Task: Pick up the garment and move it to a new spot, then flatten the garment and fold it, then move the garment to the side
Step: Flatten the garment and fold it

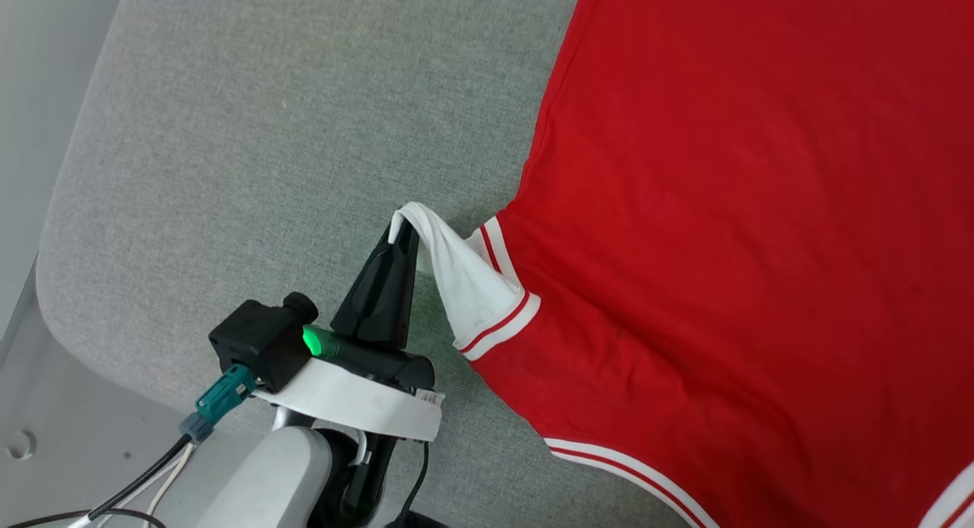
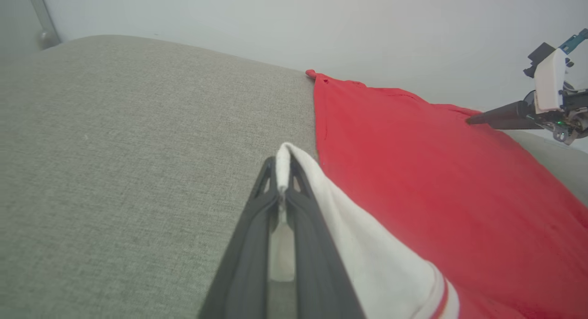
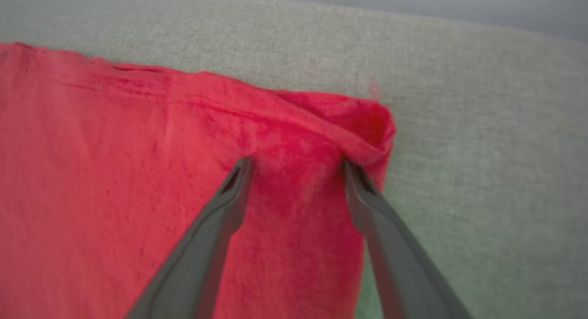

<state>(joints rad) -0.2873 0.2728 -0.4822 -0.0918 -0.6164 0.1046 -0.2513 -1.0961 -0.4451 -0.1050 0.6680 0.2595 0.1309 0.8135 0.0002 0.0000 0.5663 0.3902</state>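
My right gripper picks up the garment by its bunched hem corner (image 3: 370,138) next, where the folded cloth stands up while the red body (image 3: 138,181) lies flat.
The garment (image 1: 746,231), red with its plain side up and red-and-white striped trim, lies spread over the right half of the grey padded table (image 1: 251,147). My left gripper (image 1: 402,231) is shut on the tip of its white sleeve (image 1: 468,284), lifting it off the pad to the left of the red body. In the left wrist view the same white sleeve (image 2: 353,236) is pinched between the dark fingers (image 2: 257,218). My right gripper (image 3: 296,165) is open, its two fingers spread over a folded-over corner of the garment (image 3: 138,181); it also shows as the right gripper (image 2: 473,120) at the garment's far edge.
Bare grey pad stretches left of the garment toward the table's rounded corner (image 1: 68,300). Cables (image 1: 152,475) trail off my left wrist at the bottom left. A pale wall (image 2: 294,25) stands behind the table.
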